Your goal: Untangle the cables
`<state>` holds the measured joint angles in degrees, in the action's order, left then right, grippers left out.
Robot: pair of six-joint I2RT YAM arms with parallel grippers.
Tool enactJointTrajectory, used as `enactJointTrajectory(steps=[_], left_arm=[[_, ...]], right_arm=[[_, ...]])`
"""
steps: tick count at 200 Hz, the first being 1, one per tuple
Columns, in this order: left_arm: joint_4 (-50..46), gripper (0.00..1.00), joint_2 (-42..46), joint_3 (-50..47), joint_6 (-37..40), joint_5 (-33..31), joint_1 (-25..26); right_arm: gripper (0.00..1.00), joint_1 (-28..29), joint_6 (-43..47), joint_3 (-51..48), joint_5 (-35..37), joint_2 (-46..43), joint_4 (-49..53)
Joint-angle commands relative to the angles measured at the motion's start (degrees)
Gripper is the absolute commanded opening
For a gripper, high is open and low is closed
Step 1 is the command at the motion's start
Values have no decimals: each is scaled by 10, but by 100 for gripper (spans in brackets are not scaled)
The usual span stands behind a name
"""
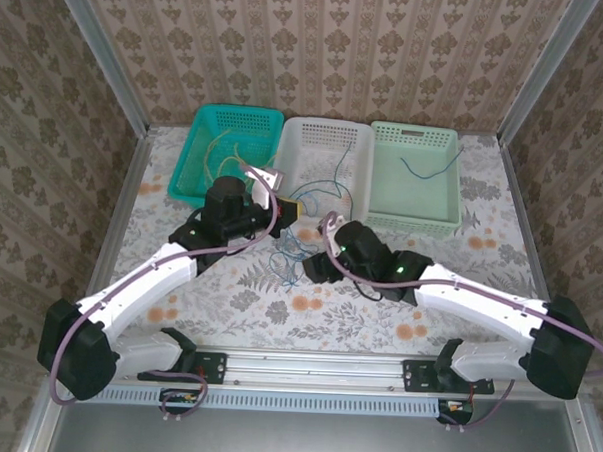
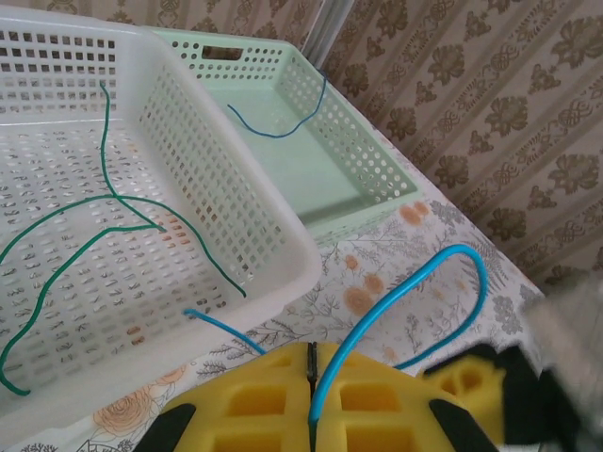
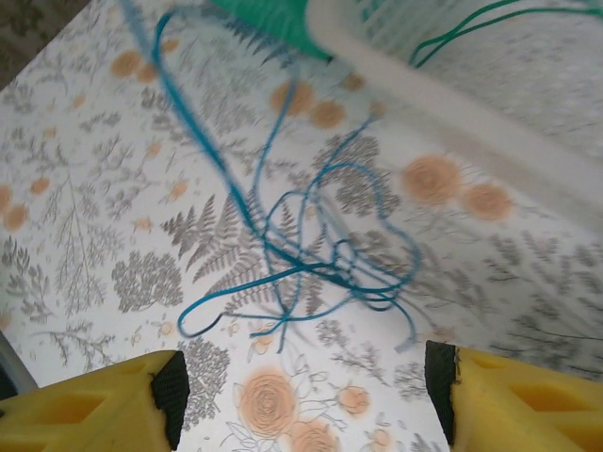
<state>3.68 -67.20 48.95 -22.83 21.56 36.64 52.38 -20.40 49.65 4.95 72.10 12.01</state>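
Note:
I should next use my right gripper to grab the blue cable's lifted part beside my left gripper, then pull the blue cable from the tangle (image 1: 289, 247).
My left gripper (image 2: 311, 377) is shut on a blue cable (image 2: 415, 282), which loops up and right out of its yellow fingers, just in front of the white basket. From above, the left gripper (image 1: 288, 207) sits at that basket's near edge. A tangle of blue cables (image 3: 311, 254) lies on the floral tabletop. Just right of the tangle, my right gripper (image 3: 306, 395) stands open with nothing between its fingers; the top view has it (image 1: 305, 258) mid-table beside the tangle (image 1: 289, 247).
Three baskets line the back. The teal basket (image 1: 236, 110) holds yellow cables (image 1: 225, 153), the white basket (image 2: 236, 122) holds green cables (image 2: 113, 202), and the mint basket (image 2: 377, 160) holds one blue cable (image 2: 278, 127). Patterned walls enclose the table.

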Motion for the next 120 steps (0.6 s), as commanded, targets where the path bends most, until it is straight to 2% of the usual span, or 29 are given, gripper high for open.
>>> enactJointTrajectory(steps=[1, 85, 120], left_arm=[[34, 0, -7, 13, -44, -7, -5], [64, 0, -11, 0, -85, 25, 0], [56, 0, -7, -3, -84, 33, 1]], right_arm=[[71, 12, -5, -6, 37, 11, -94], [75, 18, 36, 37, 85, 51, -154], [72, 8, 38, 34, 81, 42, -171]])
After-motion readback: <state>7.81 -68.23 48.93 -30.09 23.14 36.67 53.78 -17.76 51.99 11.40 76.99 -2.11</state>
